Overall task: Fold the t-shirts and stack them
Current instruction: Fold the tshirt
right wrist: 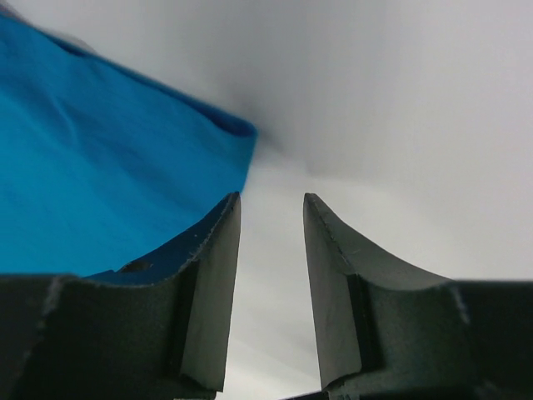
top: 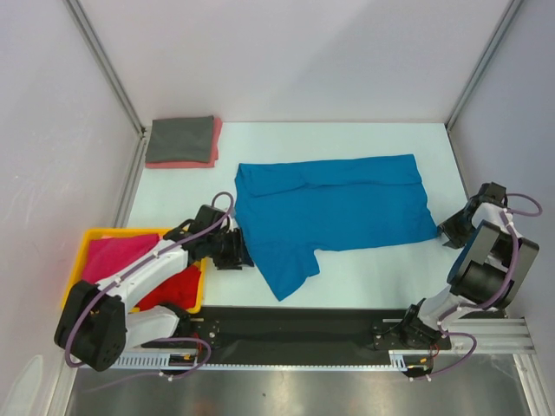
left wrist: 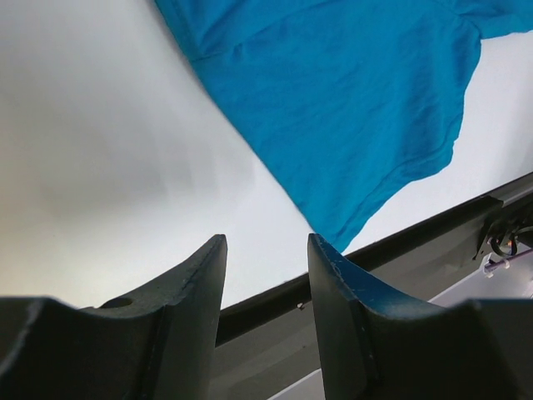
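The robot should fold the t-shirt's near side over, so its right gripper next needs to grab the blue t-shirt's near corner, away from the sleeve.
A bright blue t-shirt lies spread on the white table, its top part folded over, one sleeve pointing to the near edge. It also shows in the left wrist view and the right wrist view. A folded dark grey t-shirt lies on a folded salmon pink t-shirt at the back left. A magenta t-shirt and a red t-shirt lie in the yellow bin. My left gripper is open and empty just left of the blue shirt. My right gripper is open and empty at the shirt's right edge.
The yellow bin stands at the near left beside the left arm. A black rail runs along the near table edge. Metal frame posts rise at the back corners, with white walls around.
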Controlling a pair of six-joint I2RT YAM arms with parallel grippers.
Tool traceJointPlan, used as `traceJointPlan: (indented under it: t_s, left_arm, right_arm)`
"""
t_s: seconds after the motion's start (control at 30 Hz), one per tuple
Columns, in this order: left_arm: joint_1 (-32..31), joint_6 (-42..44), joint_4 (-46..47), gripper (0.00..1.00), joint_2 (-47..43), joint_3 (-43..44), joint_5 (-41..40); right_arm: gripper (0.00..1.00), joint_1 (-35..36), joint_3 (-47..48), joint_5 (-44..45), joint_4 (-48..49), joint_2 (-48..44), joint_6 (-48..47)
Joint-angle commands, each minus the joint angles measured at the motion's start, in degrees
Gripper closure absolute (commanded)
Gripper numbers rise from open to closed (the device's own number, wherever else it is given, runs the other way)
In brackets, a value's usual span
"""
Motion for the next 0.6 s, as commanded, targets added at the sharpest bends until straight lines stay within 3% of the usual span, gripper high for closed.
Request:
traceJointPlan:
  t_s: [0.0, 0.23, 0.57]
  left_arm:
    - [-0.8, -1.1, 2.7, 0.51, -0.3, 0.5, -0.1]
    - [-2.8, -0.5, 1.8, 0.52, 1.6, 0.9, -0.8]
    - [-2.9, -0.6, -0.4, 0.52, 1.2, 1.4, -2.5]
  right_arm:
    - [0.59, -0.1, 3.6, -1.7, 4.1, 3.0, 0.4]
    - [0.63, 0.0, 5.8, -3.1, 5.5, 8.8, 1.1]
    - [0.67, 0.1, 4.0, -0.2, 3.6, 8.7, 1.9]
